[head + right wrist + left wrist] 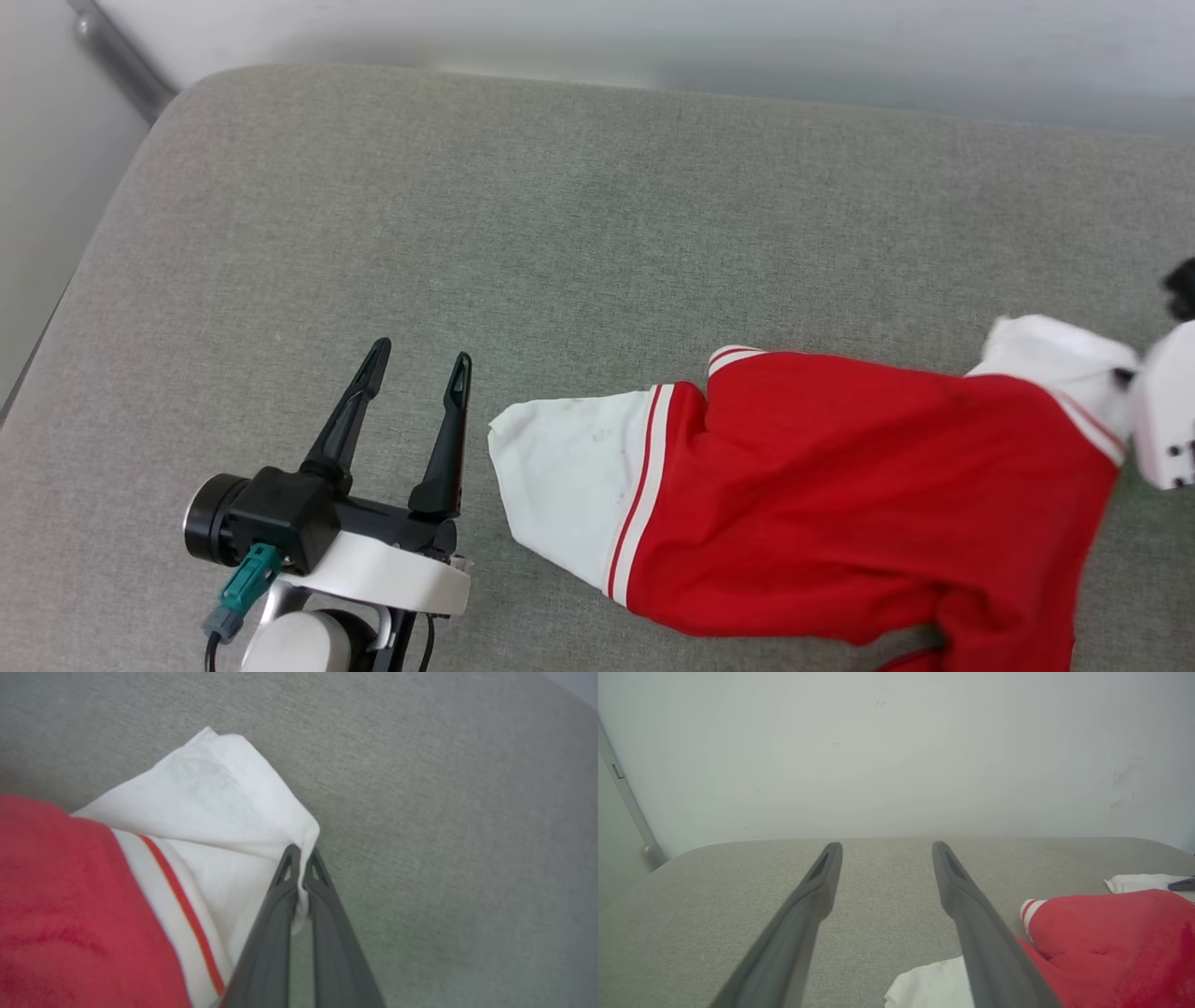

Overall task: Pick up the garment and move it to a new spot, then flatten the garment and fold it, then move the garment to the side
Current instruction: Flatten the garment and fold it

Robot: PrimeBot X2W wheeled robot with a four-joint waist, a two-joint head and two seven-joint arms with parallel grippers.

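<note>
My left gripper pinches the garment by its sleeve hem (pixel 496 450) next. The garment's white sleeve (pixel 577 482) lies flat and wider than my left gripper's open fingers.
The garment (pixel 840 504), a red jersey with white sleeves and red-and-white striped seams, lies stretched across the grey cushion at the right. Its left white sleeve (pixel 569 485) rests flat just right of my left gripper (pixel 420 364), which stands open and holds nothing; in the left wrist view the open left gripper (pixel 886 849) has the garment (pixel 1111 947) to its right. My right gripper (pixel 301 856) is shut on the edge of the other white sleeve (pixel 219 798), pinching the cloth between its tips. In the head view that sleeve (pixel 1055 359) is bunched at the right edge beside the pale right wrist (pixel 1167 420).
The grey fabric cushion (pixel 467 215) has a rounded far-left corner, with a pale wall (pixel 653 37) behind it and a metal bar (pixel 117 61) at the upper left. Bare cushion stretches beyond and left of the garment.
</note>
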